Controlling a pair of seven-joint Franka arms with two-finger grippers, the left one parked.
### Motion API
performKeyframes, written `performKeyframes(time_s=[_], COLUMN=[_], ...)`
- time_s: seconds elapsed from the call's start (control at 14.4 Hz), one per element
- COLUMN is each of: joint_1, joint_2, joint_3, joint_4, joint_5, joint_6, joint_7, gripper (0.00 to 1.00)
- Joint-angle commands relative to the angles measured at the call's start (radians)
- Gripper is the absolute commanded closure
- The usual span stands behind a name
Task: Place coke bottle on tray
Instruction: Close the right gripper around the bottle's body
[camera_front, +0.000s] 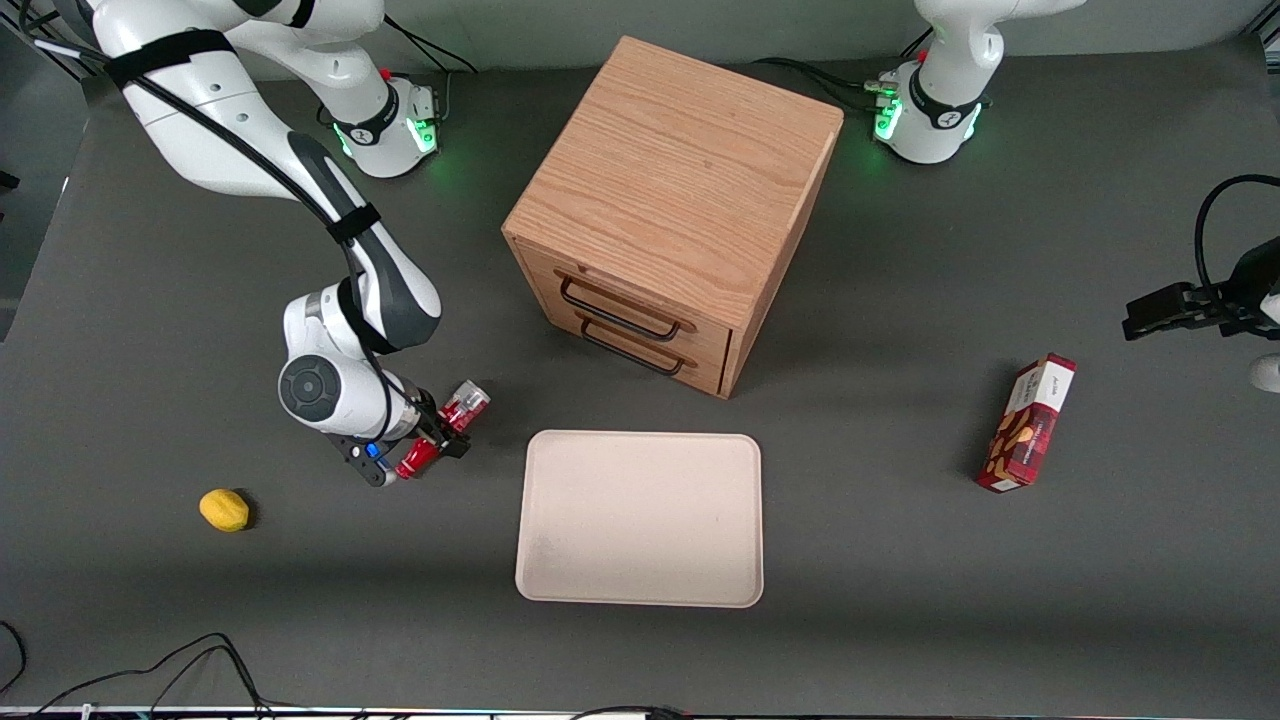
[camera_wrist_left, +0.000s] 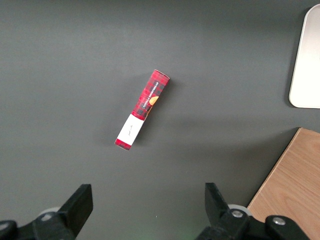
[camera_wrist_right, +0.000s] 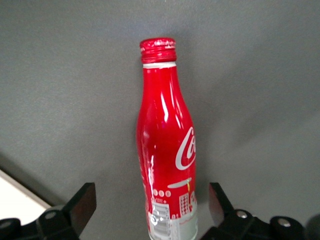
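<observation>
I need to put the bottle on the tray (camera_front: 640, 520), so I should next take the coke bottle by its lower body (camera_front: 420, 454) with my right gripper.
The coke bottle (camera_front: 443, 430) is red with white script, a red cap and a clear silvery base; it lies tilted on the dark table beside the tray's short edge, toward the working arm's end. My right gripper (camera_front: 447, 434) is down at the bottle and open. In the right wrist view the gripper (camera_wrist_right: 151, 197) straddles the lower body of the coke bottle (camera_wrist_right: 167, 150), with a gap between each finger and the bottle. The cap points away from the wrist. The beige tray (camera_front: 640, 520) lies flat near the table's front, with nothing on it; a corner of the tray (camera_wrist_right: 15, 200) shows beside one finger.
A wooden drawer cabinet (camera_front: 670, 200) stands farther from the front camera than the tray. A yellow lemon (camera_front: 224, 510) lies toward the working arm's end. A red snack box (camera_front: 1030, 425) lies toward the parked arm's end, also seen as the snack box (camera_wrist_left: 142, 110).
</observation>
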Motion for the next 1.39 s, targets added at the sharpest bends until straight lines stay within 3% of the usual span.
performKeyframes(time_s=[0.0, 0.21, 0.28, 0.35, 0.83, 1.32], joint_1=[0.004, 0.004, 0.002, 0.002, 0.002, -0.005], joint_2=[0.007, 0.019, 0.025, 0.032, -0.002, -0.171], joint_3=[0.000, -0.005, -0.006, -0.006, -0.002, 0.000], joint_4=[-0.046, -0.084, -0.084, -0.081, -0.067, 0.222], joint_5=[-0.047, -0.063, -0.066, -0.084, -0.092, -0.084], joint_6=[0.074, 0.154, 0.160, 0.159, 0.137, -0.324], joint_7=[0.048, 0.059, 0.056, 0.055, 0.033, -0.304], gripper=[0.00, 0.00, 0.15, 0.98, 1.00, 1.00])
